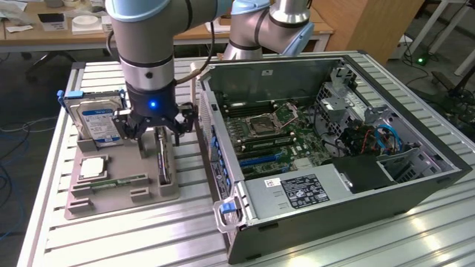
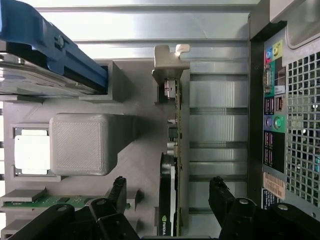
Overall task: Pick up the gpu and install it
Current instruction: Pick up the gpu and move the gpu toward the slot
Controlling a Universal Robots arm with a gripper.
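Next, my gripper grips the GPU by the free upper edge (image 2: 172, 200) beside its fan, since the GPU's lower side is sunk in the grey tray slot.
The gpu (image 1: 163, 162) stands on edge in a slot of the grey holder tray (image 1: 111, 199), at the tray's side nearest the computer case. From the wrist it is a thin dark board seen edge-on (image 2: 173, 125), with its silvery bracket (image 2: 169, 59) at the far end. My gripper (image 1: 157, 132) hangs straight over it, open. In the wrist view the gripper (image 2: 169, 196) has one black finger (image 2: 118, 191) on each side of the card's edge, both apart from the card. Nothing is held.
The tray also holds a hard drive with a blue label (image 1: 98, 123), a processor chip (image 1: 93, 167) and a green memory stick (image 1: 119, 182). The open computer case (image 1: 415, 183) lies on the exterior view's right, motherboard (image 1: 271, 133) exposed. My arm's base and shoulder stand behind it.
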